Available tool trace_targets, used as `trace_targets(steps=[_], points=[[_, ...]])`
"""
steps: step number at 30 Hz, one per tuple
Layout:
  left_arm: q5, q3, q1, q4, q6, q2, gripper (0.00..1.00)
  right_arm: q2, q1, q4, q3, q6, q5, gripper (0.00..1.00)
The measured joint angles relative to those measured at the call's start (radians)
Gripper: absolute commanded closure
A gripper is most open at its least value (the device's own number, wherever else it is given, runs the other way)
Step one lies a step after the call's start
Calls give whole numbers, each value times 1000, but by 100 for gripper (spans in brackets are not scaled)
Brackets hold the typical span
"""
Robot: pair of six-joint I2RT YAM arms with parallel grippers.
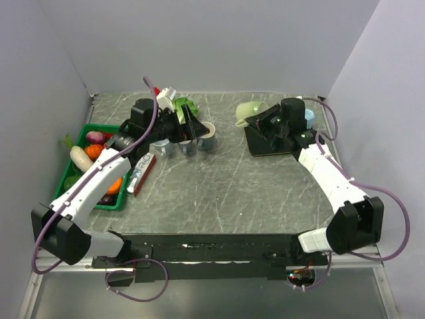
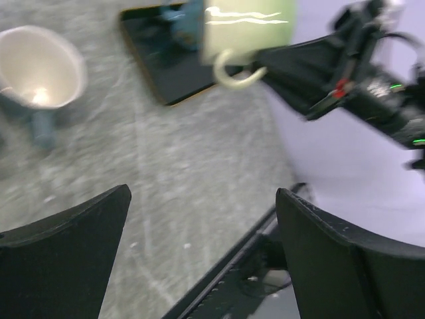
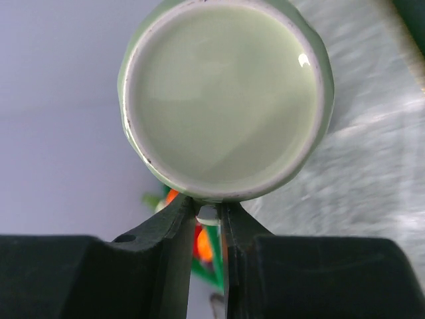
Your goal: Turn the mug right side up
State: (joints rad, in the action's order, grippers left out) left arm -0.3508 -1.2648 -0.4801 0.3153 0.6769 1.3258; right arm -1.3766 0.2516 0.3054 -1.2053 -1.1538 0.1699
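Observation:
My left gripper grabs the pale green mug by its handle (image 1: 240,123) (image 2: 227,76) next, from the mug's opening side, opposite its base, to set it right side up.
The pale green mug (image 1: 251,109) hangs in the air above the left edge of the black tray (image 1: 265,147), tipped on its side. My right gripper (image 1: 263,120) is shut on its handle. In the right wrist view the mug (image 3: 226,100) shows its round base, and the right gripper (image 3: 209,214) pinches the handle just below it. From the left wrist the mug (image 2: 249,30) appears at the top, handle downward, held by the right arm. My left gripper (image 1: 194,126) is open and empty beside a grey-blue cup (image 1: 207,135); the left gripper (image 2: 202,199) has bare table between its fingers.
A green basket (image 1: 74,174) of vegetables stands at the left, with a red and white packet (image 1: 141,174) beside it. A green item lies behind the left gripper. A blue object (image 1: 309,118) sits at the tray's far corner. The grey-blue cup (image 2: 36,66) stands upright.

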Motion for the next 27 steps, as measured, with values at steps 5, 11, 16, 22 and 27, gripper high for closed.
trace_targets(steps=[5, 11, 16, 22, 27], points=[[-130, 1, 0, -149, 99, -8, 4, 77, 52, -169, 51, -9, 141, 100], [-239, 8, 0, -311, 222, 2, 4, 147, 119, -396, 92, -73, 243, 100], [-290, 35, 0, -447, 323, 20, 3, 160, 137, -525, 109, -129, 289, 100], [-304, 37, 0, -559, 417, 37, 17, 160, 157, -610, 129, -177, 296, 100], [-311, 37, 0, -642, 481, 48, 26, 160, 180, -626, 130, -183, 298, 100]])
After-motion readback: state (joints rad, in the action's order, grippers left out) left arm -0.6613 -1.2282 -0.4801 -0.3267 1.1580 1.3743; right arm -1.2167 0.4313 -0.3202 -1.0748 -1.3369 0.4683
